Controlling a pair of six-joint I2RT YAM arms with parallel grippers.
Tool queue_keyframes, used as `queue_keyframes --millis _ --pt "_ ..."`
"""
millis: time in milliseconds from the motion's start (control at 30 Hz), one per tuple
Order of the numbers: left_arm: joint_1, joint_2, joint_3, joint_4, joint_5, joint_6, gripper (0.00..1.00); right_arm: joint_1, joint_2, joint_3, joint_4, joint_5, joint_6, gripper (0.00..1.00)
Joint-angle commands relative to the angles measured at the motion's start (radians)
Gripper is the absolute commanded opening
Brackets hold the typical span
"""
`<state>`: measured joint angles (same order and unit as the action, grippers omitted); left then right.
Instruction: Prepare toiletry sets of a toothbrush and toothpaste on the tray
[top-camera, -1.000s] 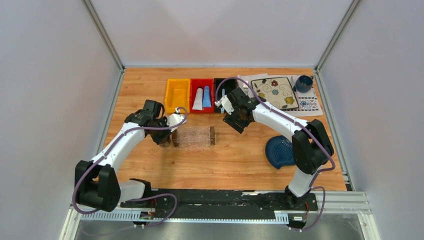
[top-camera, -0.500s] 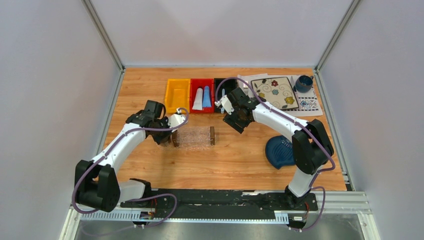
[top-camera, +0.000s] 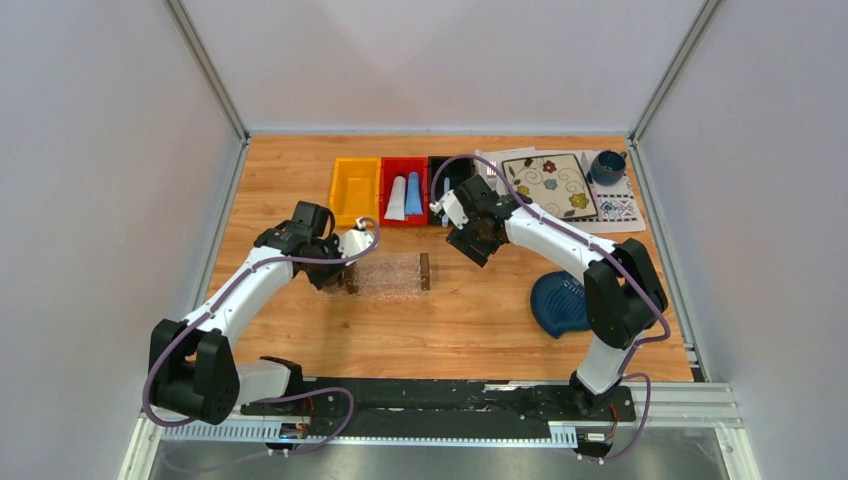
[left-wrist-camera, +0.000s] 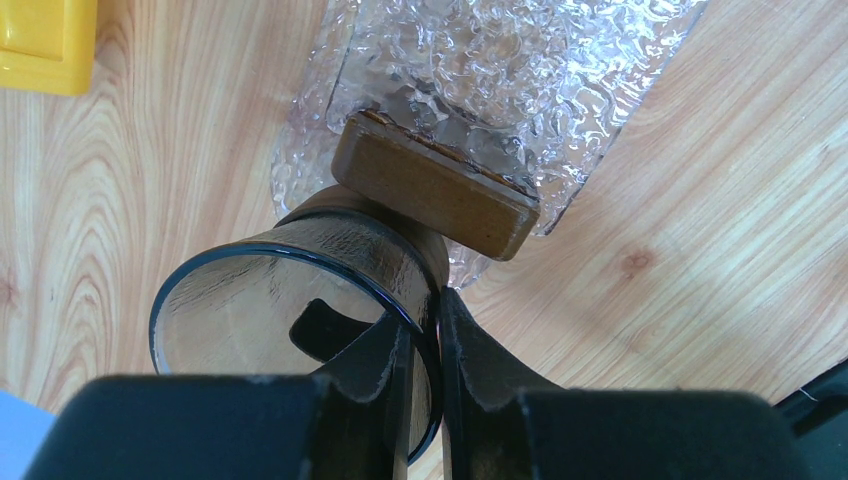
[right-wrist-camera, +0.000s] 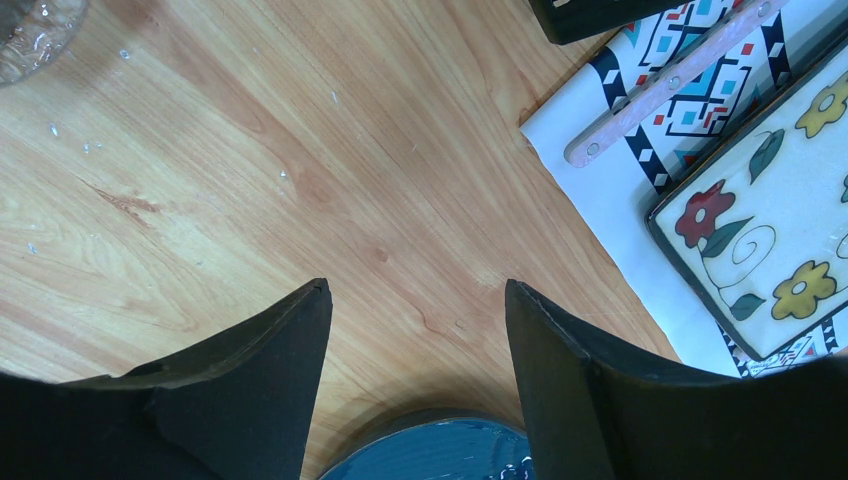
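I need to release the cup from my left gripper now, because the dark glass cup's base (left-wrist-camera: 385, 208) sits on the end of the clear tray beside the brown block.
The clear textured tray (top-camera: 388, 275) lies mid-table, a brown block (left-wrist-camera: 435, 187) at each short end. My left gripper (top-camera: 330, 272) is shut on the rim of a dark glass cup (left-wrist-camera: 300, 290), one finger inside and one outside, right against the tray's left block. The white-grey tube (top-camera: 396, 198) and the blue tube (top-camera: 413, 192) lie in the red bin (top-camera: 390, 168). My right gripper (top-camera: 466, 242) hovers open and empty over bare wood, right of the tray. I cannot make out the toothbrush; my right arm partly hides the black bin (top-camera: 452, 170).
A yellow bin (top-camera: 355, 190) stands left of the red one. The floral plate (top-camera: 550, 185) and a blue mug (top-camera: 606, 166) sit on a patterned mat (top-camera: 615, 212) at the back right, with a pink-handled fork (right-wrist-camera: 660, 85). The blue leaf dish (top-camera: 560, 303) lies front right.
My left arm has edged slightly right, bringing the cup closer to the tray's left end. The right arm has not moved.
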<state>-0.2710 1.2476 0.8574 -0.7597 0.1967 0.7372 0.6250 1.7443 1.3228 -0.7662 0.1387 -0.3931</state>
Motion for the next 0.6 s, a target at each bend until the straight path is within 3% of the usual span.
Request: queue_keyframes --millis 0,567 --pt "-0.01 -0.027 0.003 0.0 -0.01 -0.005 0.0 -0.002 -0.023 0.0 0.005 0.01 -0.006 0.69" --pt "-0.013 -0.031 0.003 -0.03 -0.032 0.007 0.0 0.002 -0.023 0.0 0.005 0.012 -0.006 0.69"
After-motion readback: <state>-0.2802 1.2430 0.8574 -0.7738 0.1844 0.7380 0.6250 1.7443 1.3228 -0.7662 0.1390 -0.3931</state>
